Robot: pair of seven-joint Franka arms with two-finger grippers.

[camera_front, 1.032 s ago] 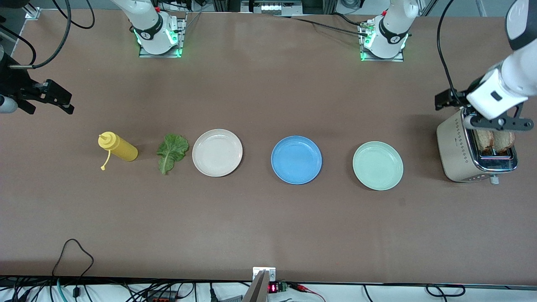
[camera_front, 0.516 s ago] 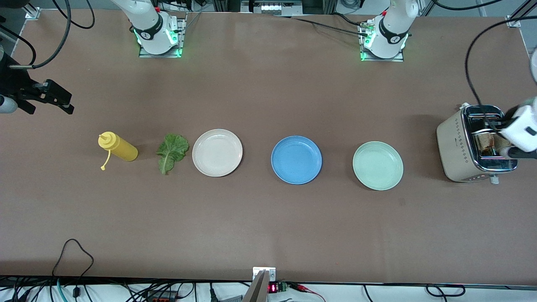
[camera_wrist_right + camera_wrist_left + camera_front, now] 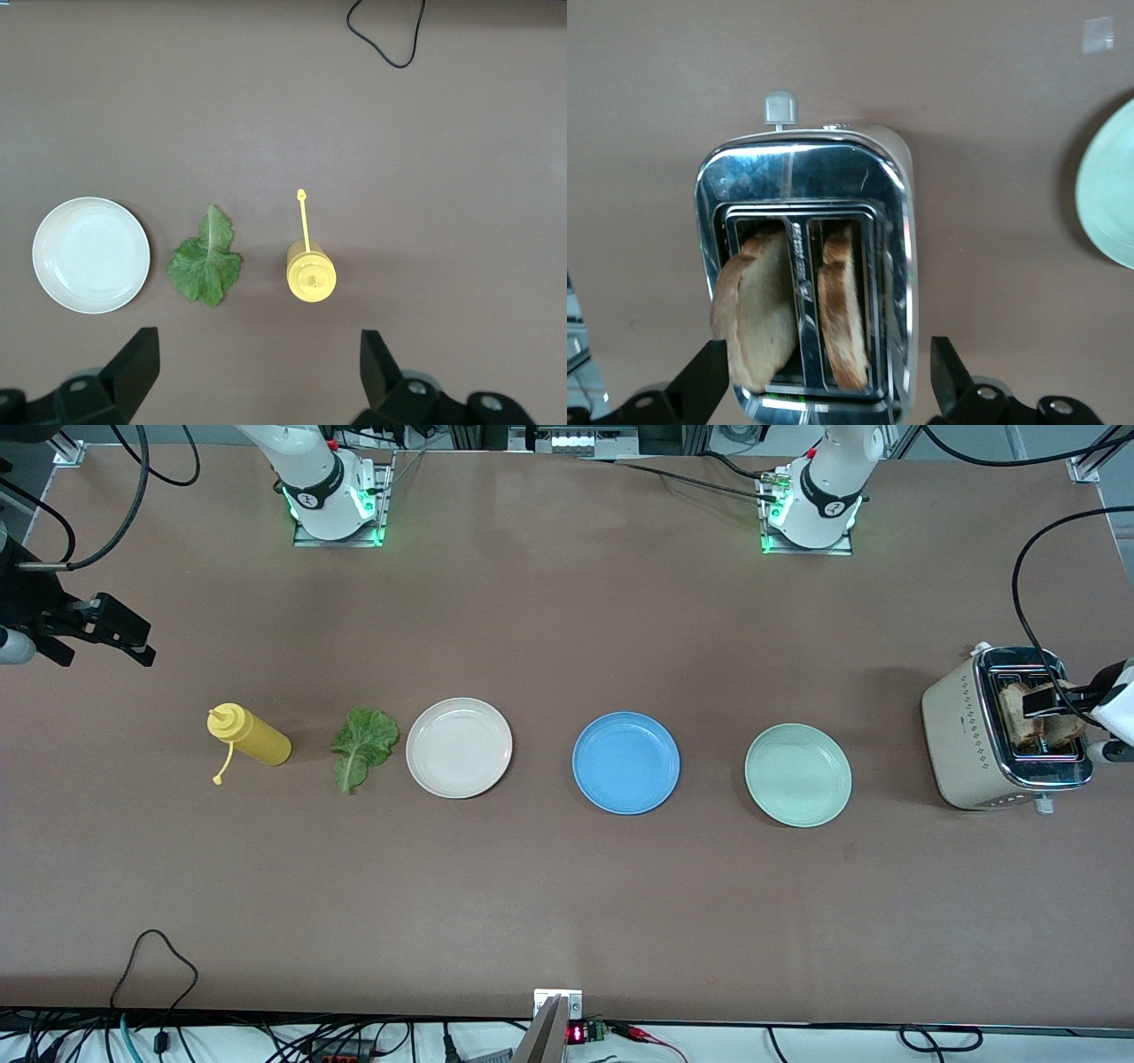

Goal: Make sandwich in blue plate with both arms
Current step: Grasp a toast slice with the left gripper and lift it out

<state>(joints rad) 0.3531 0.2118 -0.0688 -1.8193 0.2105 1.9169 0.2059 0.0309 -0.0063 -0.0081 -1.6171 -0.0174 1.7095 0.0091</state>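
Note:
The bread slice nearest the mint-green plate has its lower part enclosed by the sides of the toaster's slot, so my left gripper will next grab it by its protruding crust edge (image 3: 1017,716) (image 3: 842,312).
The blue plate (image 3: 625,763) lies bare mid-table. No sandwich is assembled. Two bread slices (image 3: 1019,713) (image 3: 757,319) stand in the slots of a beige and chrome toaster (image 3: 966,735) (image 3: 895,221) at the left arm's end of the table. My left gripper (image 3: 1066,710) (image 3: 828,376) hangs open over the toaster, its fingers (image 3: 704,382) spread wider than both slots and touching nothing. A green lettuce leaf (image 3: 363,747) (image 3: 205,266) lies flat beside the off-white plate. My right gripper (image 3: 142,645) (image 3: 255,365) waits open and empty at the right arm's end of the table.
An off-white plate (image 3: 459,747) (image 3: 90,255) and a pale mint-green plate (image 3: 797,775) (image 3: 1109,195) flank the blue one. A yellow squeeze bottle (image 3: 250,736) (image 3: 310,274) stands beside the lettuce. The toaster's lever (image 3: 1045,806) points toward the front camera. A black cable (image 3: 159,957) loops near the front edge.
My left arm has moved down over the toaster and a little toward the table's end, its open fingers now straddling its slots and both slices. The right arm has not moved.

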